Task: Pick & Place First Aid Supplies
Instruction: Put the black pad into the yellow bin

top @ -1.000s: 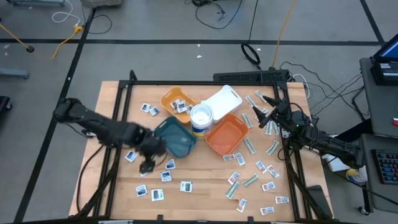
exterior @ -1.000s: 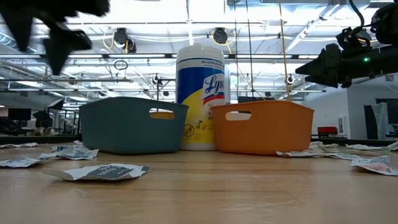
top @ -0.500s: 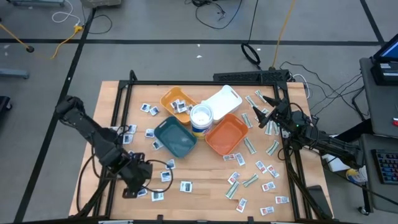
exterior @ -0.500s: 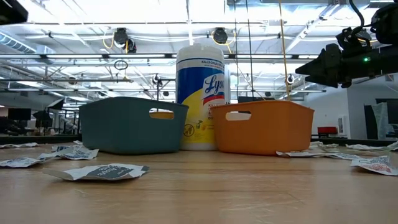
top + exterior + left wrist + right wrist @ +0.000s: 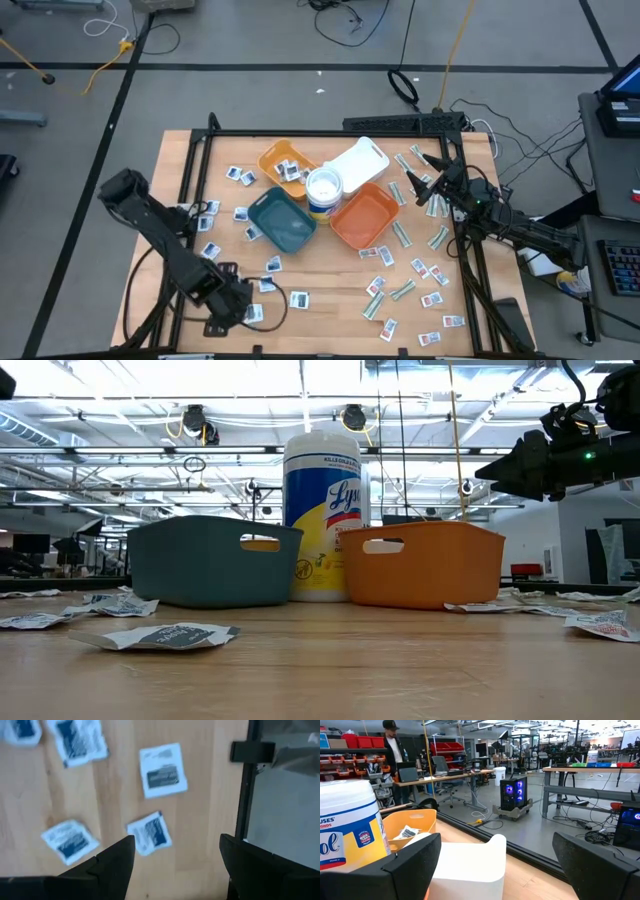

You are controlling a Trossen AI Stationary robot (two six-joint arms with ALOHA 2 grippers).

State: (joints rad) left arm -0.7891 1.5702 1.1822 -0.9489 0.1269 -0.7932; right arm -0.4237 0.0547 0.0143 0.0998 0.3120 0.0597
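My left gripper will next grab the white packet by its edge to sort the first aid supplies into a tray.
The first aid supplies are small flat packets strewn over the wooden table (image 5: pixel 330 280). White squares with dark marks lie at the near left (image 5: pixel 298 298). Green-white strips and red-marked packets lie at the right (image 5: pixel 402 290). My left gripper (image 5: pixel 232 310) hangs open, pointing down, over the near-left packets. In the left wrist view, one white packet (image 5: pixel 149 832) lies flat between and just beyond the gripper's (image 5: pixel 177 845) fingers, untouched; another (image 5: pixel 163 770) lies farther on. My right gripper (image 5: pixel 428 188) waits open and level at the table's right side, facing the trays (image 5: pixel 496 840).
A teal tray (image 5: pixel 283 220), an orange tray (image 5: pixel 363 215), a yellow tray (image 5: pixel 285 165) holding some packets, a white tray (image 5: pixel 357 163) and a round wipes tub (image 5: pixel 323 188) cluster mid-table. The black frame rail (image 5: pixel 245 795) runs along the near edge beside my left gripper.
My left gripper has swung from beside the teal tray toward the table's near edge, sinking slightly, and now hangs over the near-left packets. It has left the low view. Its fingers stay open. No packet has moved.
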